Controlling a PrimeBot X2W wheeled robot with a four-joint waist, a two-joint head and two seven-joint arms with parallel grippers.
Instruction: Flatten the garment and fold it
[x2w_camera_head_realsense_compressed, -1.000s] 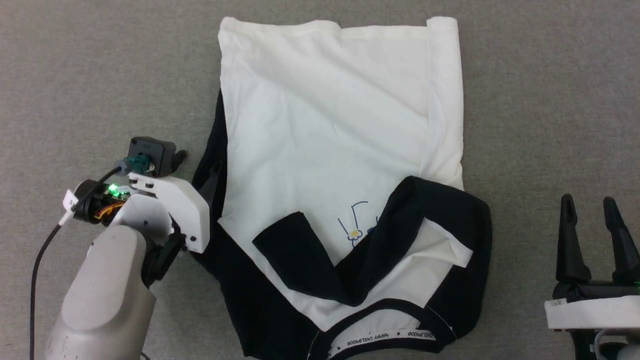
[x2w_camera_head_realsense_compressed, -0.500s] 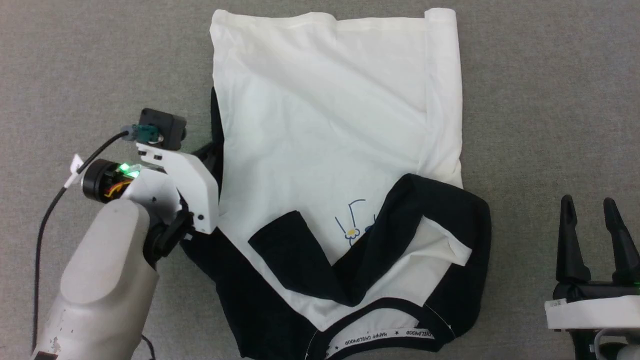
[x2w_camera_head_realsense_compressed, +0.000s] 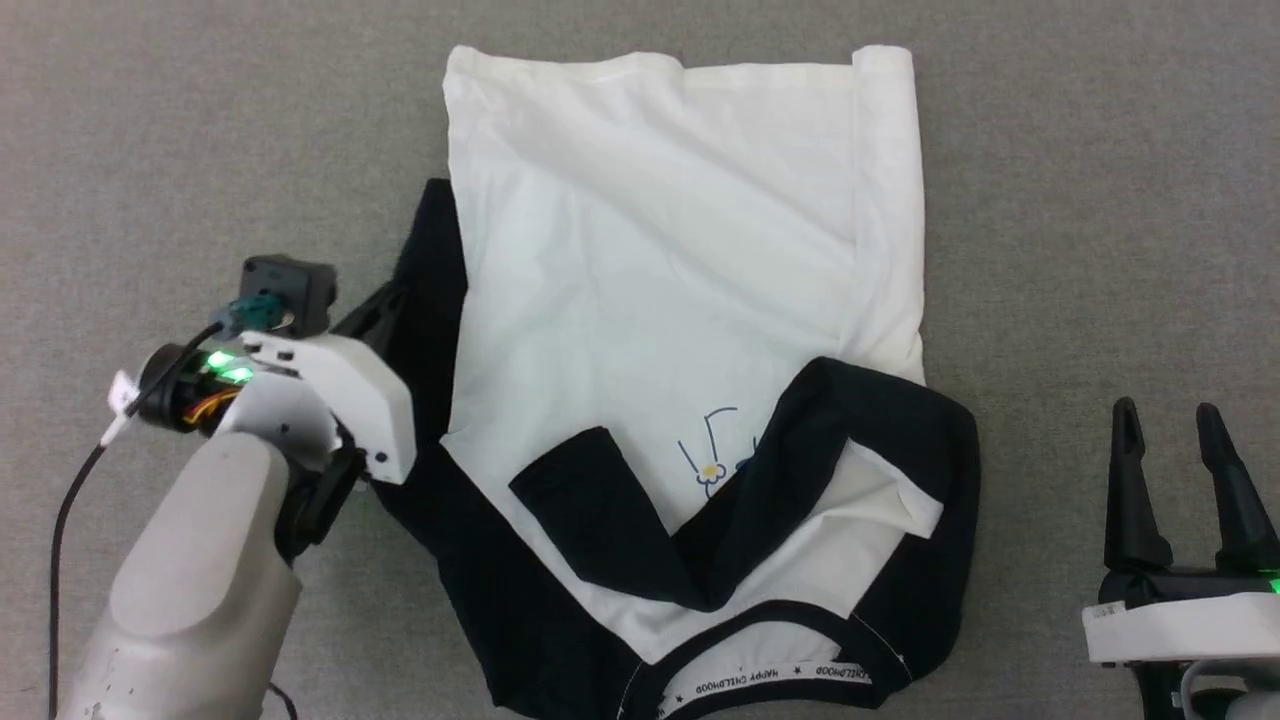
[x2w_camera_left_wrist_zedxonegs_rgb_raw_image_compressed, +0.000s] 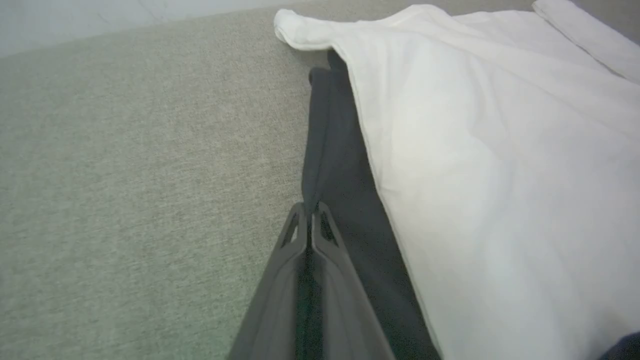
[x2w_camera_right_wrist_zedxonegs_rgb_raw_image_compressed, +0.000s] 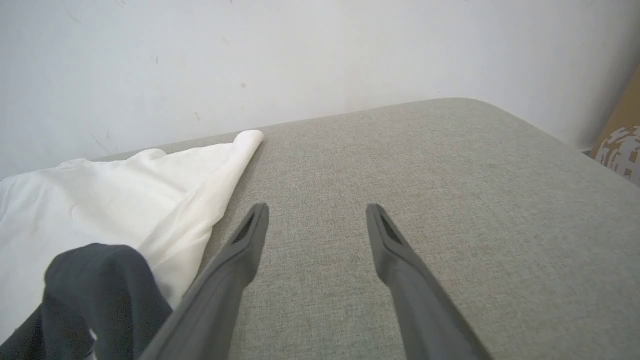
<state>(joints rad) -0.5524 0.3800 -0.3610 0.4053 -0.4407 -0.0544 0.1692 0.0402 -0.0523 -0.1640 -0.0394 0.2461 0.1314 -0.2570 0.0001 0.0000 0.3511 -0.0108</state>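
Observation:
My right gripper should next pinch the garment by its white hem corner (x2w_camera_head_realsense_compressed: 885, 60). There a raised fold (x2w_camera_head_realsense_compressed: 888, 180) stands up while the body of the garment lies flat.
The garment (x2w_camera_head_realsense_compressed: 680, 250) lies on the grey surface, white body spread upward, black collar (x2w_camera_head_realsense_compressed: 770, 675) with dark lettering on a white strip nearest me. One black sleeve (x2w_camera_head_realsense_compressed: 800, 450) is folded across its lower part. The other black sleeve (x2w_camera_head_realsense_compressed: 430, 250) pokes out from under the left edge. My left gripper (x2w_camera_head_realsense_compressed: 400, 290) is shut on that sleeve's edge; the left wrist view shows the left gripper (x2w_camera_left_wrist_zedxonegs_rgb_raw_image_compressed: 311, 207) pinching the dark sleeve (x2w_camera_left_wrist_zedxonegs_rgb_raw_image_compressed: 330, 130) beside the white body (x2w_camera_left_wrist_zedxonegs_rgb_raw_image_compressed: 475, 150). My right gripper (x2w_camera_head_realsense_compressed: 1170, 420) stands open at the lower right, clear of the cloth. The right wrist view shows this gripper (x2w_camera_right_wrist_zedxonegs_rgb_raw_image_compressed: 317, 212) and the garment (x2w_camera_right_wrist_zedxonegs_rgb_raw_image_compressed: 100, 210).
Bare grey fabric surface (x2w_camera_head_realsense_compressed: 200, 150) surrounds the garment on both sides. In the right wrist view a white wall (x2w_camera_right_wrist_zedxonegs_rgb_raw_image_compressed: 300, 50) rises behind the surface's rounded far corner, and a brown patterned object (x2w_camera_right_wrist_zedxonegs_rgb_raw_image_compressed: 620, 145) sits past the right edge.
My left gripper has shut on the left black sleeve and drawn it outward to the left, so more black cloth shows beside the white body. The right gripper stayed put.

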